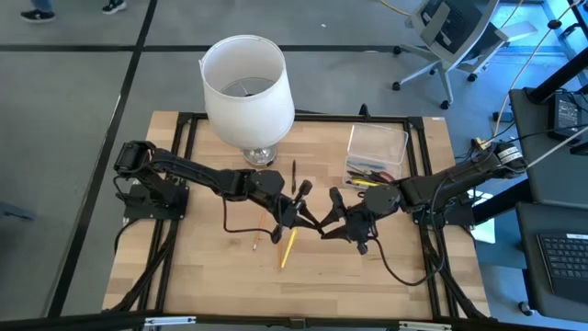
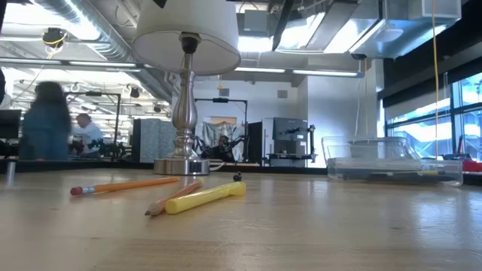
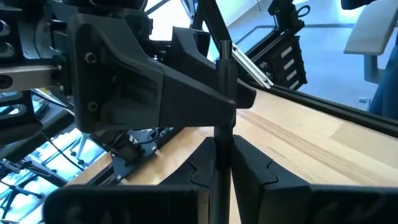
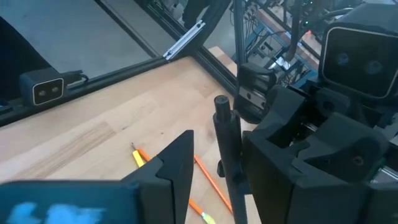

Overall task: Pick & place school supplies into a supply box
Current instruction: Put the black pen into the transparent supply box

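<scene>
My fingers are beside the pen's body, and the pen stands between them in the right wrist view, so my right gripper should close on the upright black pen (image 4: 228, 140).
A black pen (image 3: 222, 93) stands upright above the middle of the table, with my left gripper (image 3: 222, 149) shut on it. My right gripper (image 4: 214, 152) faces the left one at the same height and is open, with one finger on either side of the pen (image 4: 225, 140). In the high view the two grippers (image 1: 301, 210) (image 1: 338, 210) meet tip to tip. A yellow marker (image 1: 288, 246) and two pencils (image 2: 124, 185) (image 2: 173, 199) lie flat on the table below them. The clear supply box (image 1: 377, 152), holding several pens, rests at the far right. My left gripper pinches the pen's shaft (image 3: 221, 134) between its two fingers, below the clip. The fingers come nearly level from the table's left and lie across the pen. The pen stands upright, clear of the table. My right gripper: whether a finger (image 4: 177, 162) touches the pen, I cannot tell.
A white-shaded lamp (image 1: 246, 87) on a metal base (image 2: 181, 164) stands at the far middle, left of the box. A black frame (image 1: 423, 175) runs round the table. People are in the room beyond.
</scene>
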